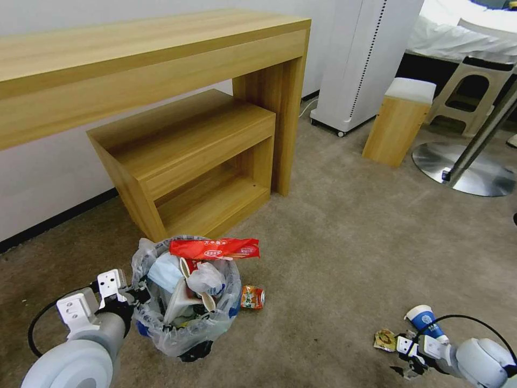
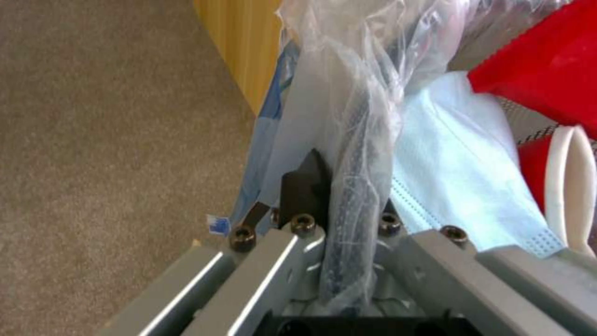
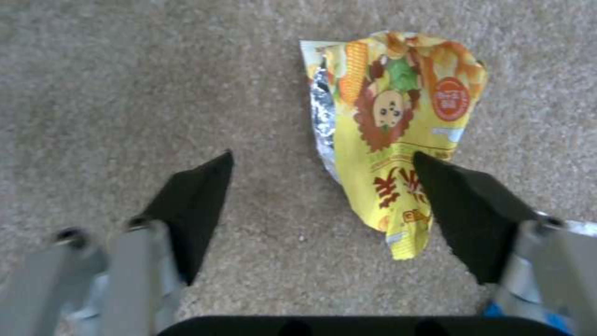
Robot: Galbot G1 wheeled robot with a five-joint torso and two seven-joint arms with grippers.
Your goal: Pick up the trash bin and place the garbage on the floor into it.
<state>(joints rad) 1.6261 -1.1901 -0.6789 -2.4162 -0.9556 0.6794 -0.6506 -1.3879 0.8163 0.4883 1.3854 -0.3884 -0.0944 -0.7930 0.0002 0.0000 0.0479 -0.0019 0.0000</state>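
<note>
The yellow wrapper needs to drop into the trash bin [image 1: 186, 323], so the right gripper should next grab it by its narrow lettered end [image 1: 391, 346].
The trash bin [image 1: 186, 323], black with a crinkly plastic liner, leans on the beige floor [image 1: 334, 258] and is stuffed with garbage. On top lie a red wrapper [image 1: 215, 249], a pale-blue mask [image 1: 164, 271] and crushed cups [image 1: 188, 296]. My left gripper [image 1: 140, 293] is shut on the bin's lined rim [image 2: 354, 140], beside the mask [image 2: 460, 186]. A crushed can [image 1: 252, 297] lies by the bin. My right gripper [image 1: 402, 358] hovers open over a yellow wrapper [image 1: 385, 339], next to a blue-white cup [image 1: 424, 319]. The wrapper [image 3: 398, 135] lies partly between the open fingers [image 3: 193, 205].
A wooden desk [image 1: 161, 59] with a low shelf unit [image 1: 188, 161] stands just behind the bin. A white appliance [image 1: 361, 59], a wooden stool [image 1: 398, 121] and a round metal stand base [image 1: 466, 167] are at the back right. Open carpet lies between the two arms.
</note>
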